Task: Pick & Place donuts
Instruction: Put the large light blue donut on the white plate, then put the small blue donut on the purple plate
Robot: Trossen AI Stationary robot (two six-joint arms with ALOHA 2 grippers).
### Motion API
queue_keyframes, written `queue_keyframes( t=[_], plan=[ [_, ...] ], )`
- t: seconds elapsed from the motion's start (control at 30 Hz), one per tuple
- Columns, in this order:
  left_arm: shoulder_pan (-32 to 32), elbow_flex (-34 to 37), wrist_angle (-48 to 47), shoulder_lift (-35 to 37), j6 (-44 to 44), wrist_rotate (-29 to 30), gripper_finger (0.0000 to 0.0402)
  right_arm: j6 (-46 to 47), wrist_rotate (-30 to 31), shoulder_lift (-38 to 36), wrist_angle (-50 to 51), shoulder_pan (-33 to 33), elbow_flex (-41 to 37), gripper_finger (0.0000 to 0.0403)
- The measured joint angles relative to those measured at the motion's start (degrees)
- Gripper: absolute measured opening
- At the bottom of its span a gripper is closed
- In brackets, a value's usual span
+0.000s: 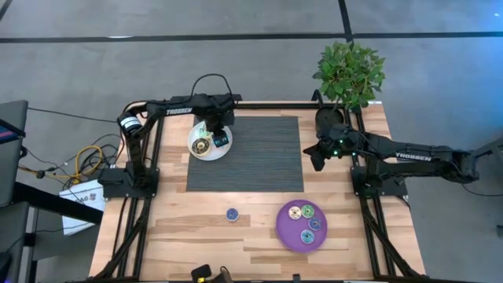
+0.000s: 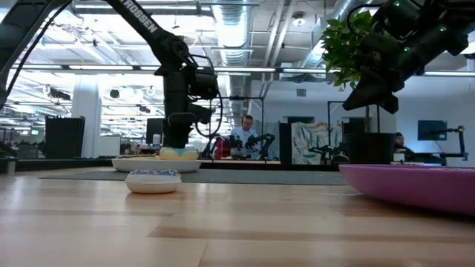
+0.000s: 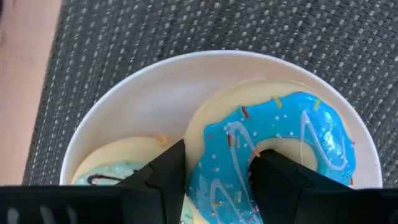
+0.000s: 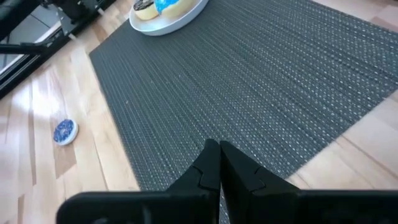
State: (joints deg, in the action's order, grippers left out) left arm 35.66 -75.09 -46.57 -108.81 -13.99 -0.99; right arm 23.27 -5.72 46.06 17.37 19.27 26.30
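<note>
The blue donut (image 3: 311, 130) is low inside the rim of the white plate (image 3: 149, 106) and would lie in the plate, so my left gripper needs to open.
A white plate (image 1: 196, 135) stands on the dark mat's far left corner. In it lie a blue-iced donut (image 3: 298, 134) and a mint-iced donut (image 3: 115, 171) with a brown drizzle. My left gripper (image 3: 221, 152) points down into the plate and is shut on the blue donut. Another blue donut (image 1: 232, 214) lies alone on the wood near the front. A purple plate (image 1: 284, 232) at the front right holds several donuts. My right gripper (image 4: 219, 155) is shut and empty, hanging over the mat's right edge. My left gripper has the blue donut's ring (image 3: 217, 171) between its two fingers, one finger (image 3: 273, 177) in the hole and the other (image 3: 165, 174) outside the rim. The fingers come from above, pointing down. The donut lies flat, icing up, low over the plate; whether it is lifted clear I cannot tell.
A potted plant (image 1: 350, 75) stands at the table's far right corner. The dark woven mat (image 1: 259, 157) covers the middle of the table. Cables (image 1: 78, 161) lie off the left edge. In the low view a person (image 2: 245, 133) sits in the room behind.
</note>
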Motion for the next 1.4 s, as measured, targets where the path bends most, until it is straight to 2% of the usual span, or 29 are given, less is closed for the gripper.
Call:
queue_keyframes(
  t=[0.43,0.53,1.07,1.4],
  plan=[
    [-0.3,0.0,-0.4,0.0,10.0,-0.2,0.0149,0.3,-0.1,0.0,0.1,0.0,0.0,0.0000],
    [-0.3,0.0,-0.5,0.0,10.0,0.2,0.0154,0.3,-0.2,0.0,0.1,0.0,0.0,0.0000],
    [-0.9,0.0,-0.5,0.0,9.0,0.4,0.0262,0.3,-0.3,0.0,0.1,0.0,0.0,0.0000],
    [-0.9,-4.5,-6.3,0.0,12.0,3.5,0.0275,0.3,-0.3,0.0,0.1,0.0,0.0,0.0000]
  ],
)
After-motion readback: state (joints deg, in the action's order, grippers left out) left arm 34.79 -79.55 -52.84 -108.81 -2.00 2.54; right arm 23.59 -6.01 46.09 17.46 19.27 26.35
